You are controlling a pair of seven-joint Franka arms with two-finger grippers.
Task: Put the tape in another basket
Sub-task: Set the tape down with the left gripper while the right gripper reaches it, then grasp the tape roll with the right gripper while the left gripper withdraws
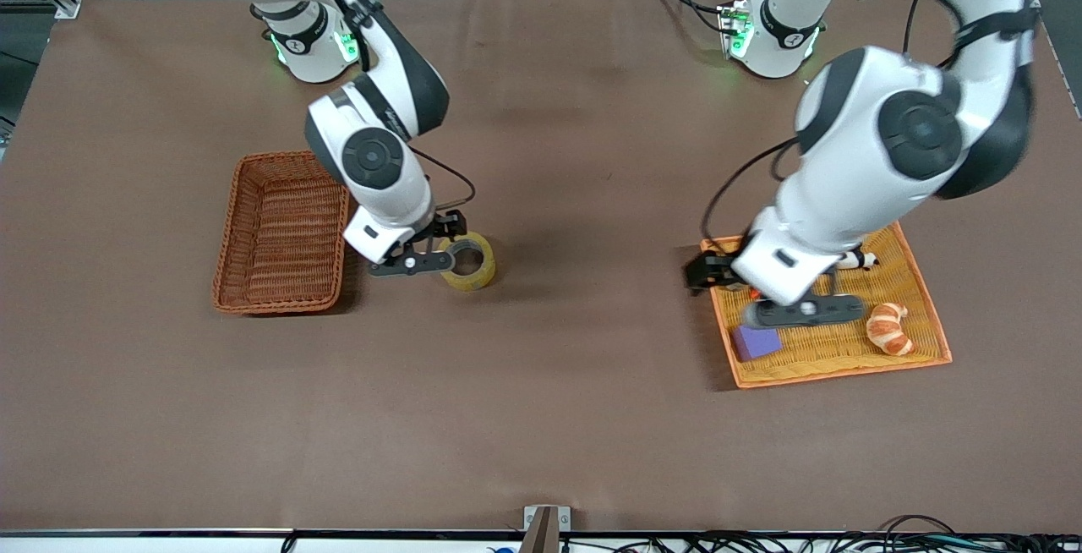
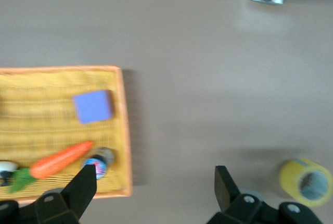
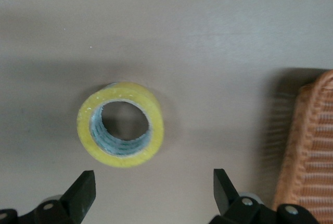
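The tape needs to move into the wicker basket, so the right gripper should grip it by its ring side (image 3: 151, 148) next.
The tape (image 1: 473, 278), a yellowish ring with a grey core, lies flat on the brown table beside the reddish-brown wicker basket (image 1: 228, 240), toward the right arm's end. The basket holds nothing. My right gripper (image 1: 412, 265) is open and low over the table between the basket and the tape. In the right wrist view the tape (image 3: 125, 159) lies just past my open right gripper (image 3: 153, 187), not between the fingers, with the basket (image 3: 307, 156) at the side. My left gripper (image 1: 803, 312) is open and empty over the yellow tray. The tape also shows in the left wrist view (image 2: 291, 174).
The flat yellow-orange tray (image 1: 837, 371) lies toward the left arm's end and holds a croissant (image 1: 889, 327), a purple block (image 1: 755, 342) and a small black-and-white item (image 1: 858, 260). The left wrist view shows the tray (image 2: 124, 130), a carrot (image 2: 61, 159) and a small bottle (image 2: 99, 162).
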